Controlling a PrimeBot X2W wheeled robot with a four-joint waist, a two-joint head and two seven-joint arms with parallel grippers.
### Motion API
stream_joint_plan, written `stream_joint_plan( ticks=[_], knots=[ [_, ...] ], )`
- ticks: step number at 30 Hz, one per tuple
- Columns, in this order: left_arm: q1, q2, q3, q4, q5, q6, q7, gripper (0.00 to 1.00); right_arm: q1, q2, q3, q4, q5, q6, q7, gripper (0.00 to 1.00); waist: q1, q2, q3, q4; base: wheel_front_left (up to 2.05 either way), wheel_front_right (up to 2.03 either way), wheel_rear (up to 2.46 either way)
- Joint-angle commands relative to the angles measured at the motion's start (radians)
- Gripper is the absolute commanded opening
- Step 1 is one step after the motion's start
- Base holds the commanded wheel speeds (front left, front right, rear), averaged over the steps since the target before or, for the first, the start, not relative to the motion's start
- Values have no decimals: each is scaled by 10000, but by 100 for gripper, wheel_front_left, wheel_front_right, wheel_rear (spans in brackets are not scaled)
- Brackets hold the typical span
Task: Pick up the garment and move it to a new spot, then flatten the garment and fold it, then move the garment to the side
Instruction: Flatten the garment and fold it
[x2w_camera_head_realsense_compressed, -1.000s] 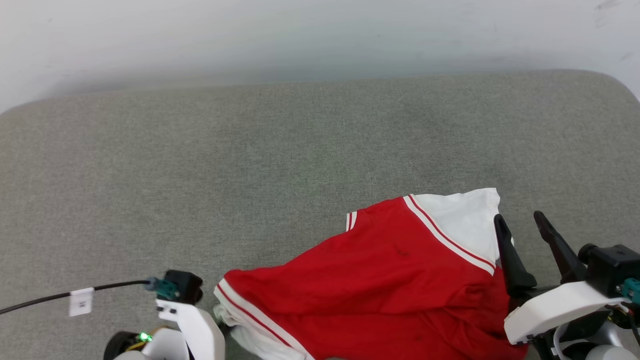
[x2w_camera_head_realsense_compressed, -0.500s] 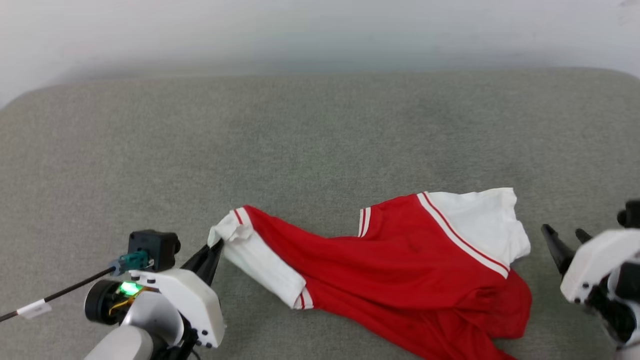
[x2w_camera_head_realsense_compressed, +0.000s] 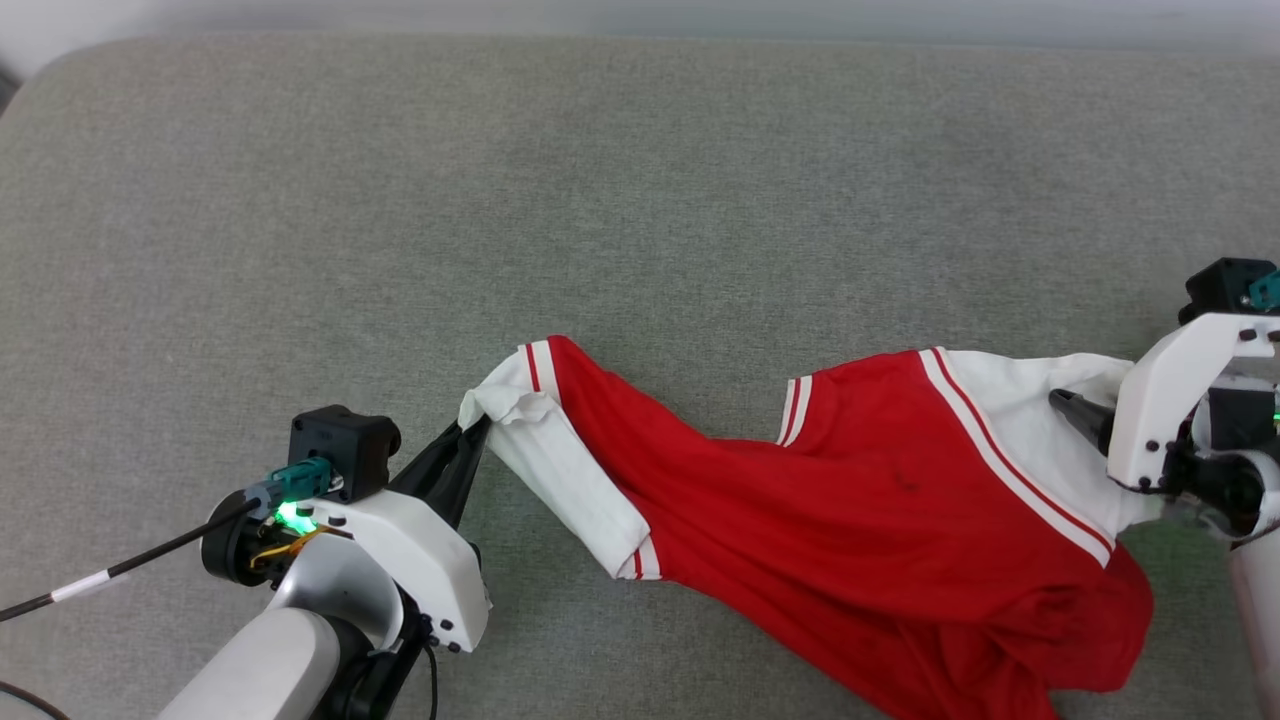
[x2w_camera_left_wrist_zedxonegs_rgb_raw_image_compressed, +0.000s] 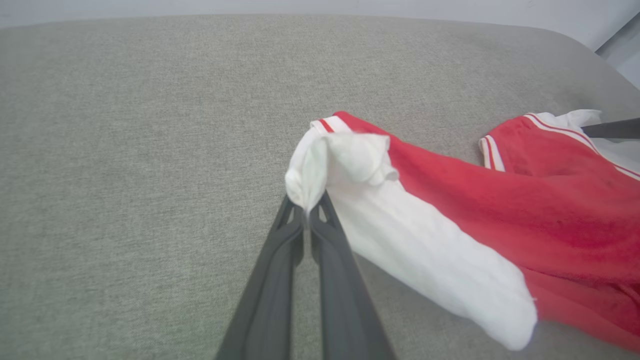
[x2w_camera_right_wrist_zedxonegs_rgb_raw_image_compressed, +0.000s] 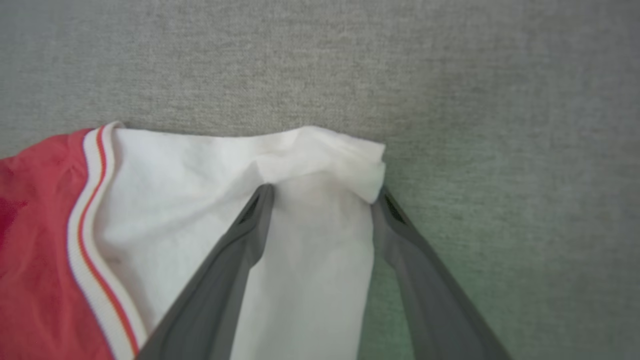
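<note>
I should grab the other white sleeve by its folded white end (x2w_camera_right_wrist_zedxonegs_rgb_raw_image_compressed: 324, 168) with my right gripper next, to lift the garment.
The garment (x2w_camera_head_realsense_compressed: 850, 520) lies plain red side up on the grey cushioned surface, stretched left to right, with a white sleeve at each end. My left gripper (x2w_camera_head_realsense_compressed: 478, 425) is shut on the bunched tip of the left sleeve (x2w_camera_left_wrist_zedxonegs_rgb_raw_image_compressed: 345, 160) and holds it slightly raised; the left wrist view shows my left gripper (x2w_camera_left_wrist_zedxonegs_rgb_raw_image_compressed: 306, 202) with its fingers pressed together on the cloth. My right gripper (x2w_camera_right_wrist_zedxonegs_rgb_raw_image_compressed: 322, 192) is open and straddles the end of the right sleeve (x2w_camera_right_wrist_zedxonegs_rgb_raw_image_compressed: 200, 175), one finger on the white cloth and the other at its edge. In the head view, my right gripper (x2w_camera_head_realsense_compressed: 1070, 408) reaches in from the right.
The grey padded surface (x2w_camera_head_realsense_compressed: 640, 200) extends far behind the garment and has rounded corners at the back. A black cable (x2w_camera_head_realsense_compressed: 120, 570) with a white tag trails left from my left wrist.
My left gripper has drawn the left sleeve out to the left, spreading the garment. My right gripper has come in over the right sleeve. The head camera has tilted down.
</note>
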Motion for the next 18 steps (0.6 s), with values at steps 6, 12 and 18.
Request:
stream_joint_plan(
  ticks=[6, 12, 18],
  knots=[
    [15, -49, 49, 205, -97, -56, -175, 0, 145, 211, 418, 1187, 254, -1, 1002, 0, -1, 0, 40, 100, 0, 0, 0],
    [76, 185, 247, 353, -184, -63, -280, 0, -397, -58, 709, 775, 311, -1, 539, 0, -1, 0, -314, -169, 0, 0, 0],
    [-709, 405, 569, 702, -327, -343, -190, 0, -1067, -483, 940, 110, -296, -3, -1033, 0, -1, 0, -896, -461, 0, 0, 0]
  ],
)
